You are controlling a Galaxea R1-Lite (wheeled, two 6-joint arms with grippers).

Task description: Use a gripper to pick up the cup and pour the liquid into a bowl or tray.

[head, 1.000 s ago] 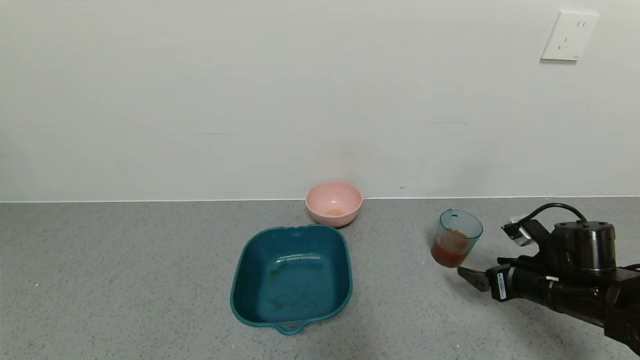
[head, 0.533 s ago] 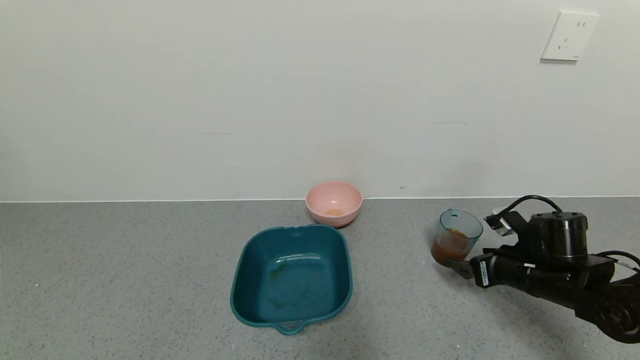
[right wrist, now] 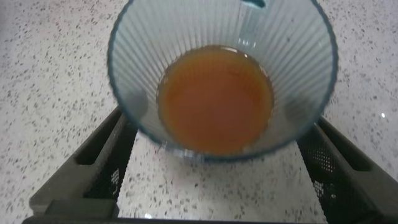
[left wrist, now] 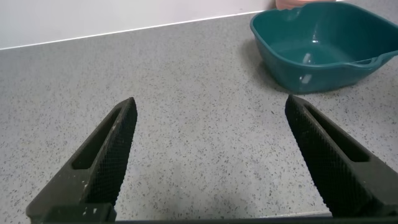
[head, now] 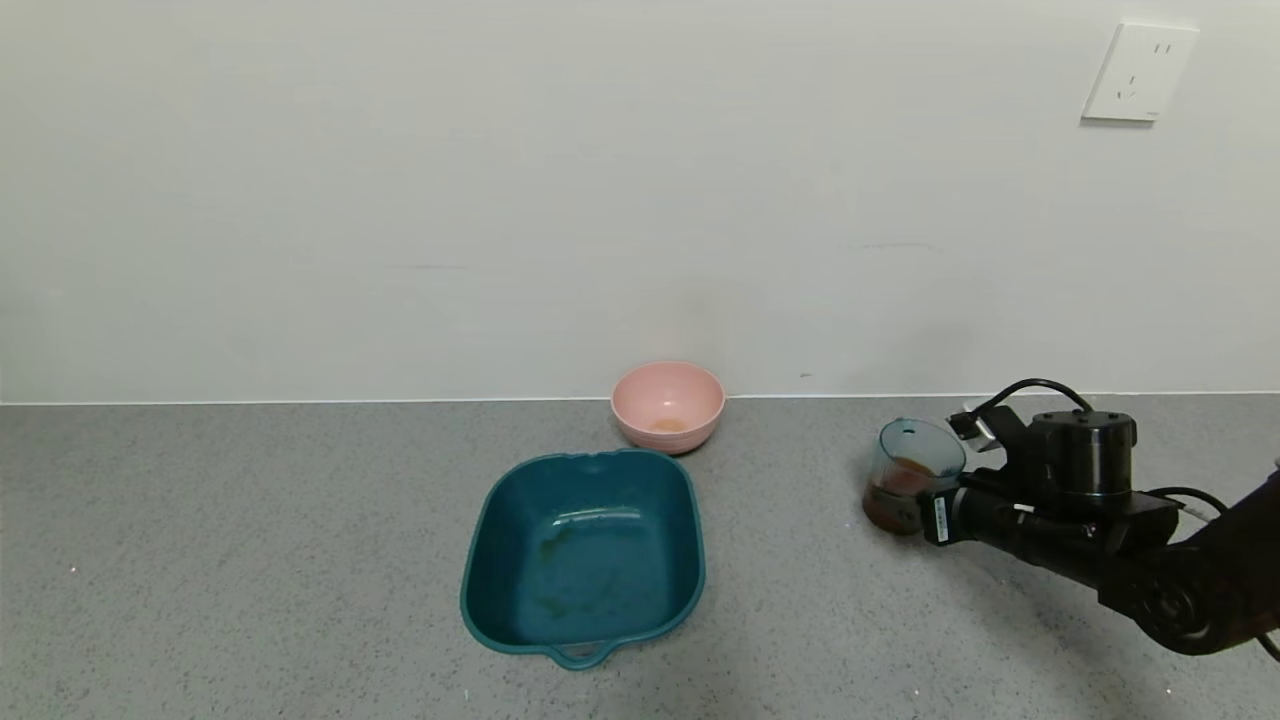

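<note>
My right gripper should move forward before it closes on the cup, because its fingers reach only the near part of the cup's sides.
The cup [head: 916, 448] is a ribbed pale blue-green tumbler standing upright on the grey counter at the right. The reddish-brown liquid [head: 884, 498] fills its lower part. My right gripper [head: 903, 514] is open, with one finger on each side of the cup's lower half. In the right wrist view the cup [right wrist: 155, 56] and liquid [right wrist: 214, 99] sit between the spread fingers [right wrist: 109, 162] of that gripper [right wrist: 219, 134]. The dark teal tub [head: 478, 570] lies at the counter's middle. My left gripper [left wrist: 210, 104] is open and empty over bare counter, out of the head view.
A small pink bowl [head: 667, 405] stands by the wall behind the tub. The tub also shows in the left wrist view [left wrist: 311, 68], beyond the left fingers. A wall socket [head: 1138, 72] is high on the right. Grey counter lies between tub and cup.
My right gripper has moved left and away from me to the cup. Its open fingers went from short of the cup to either side of it. The cup has not moved.
</note>
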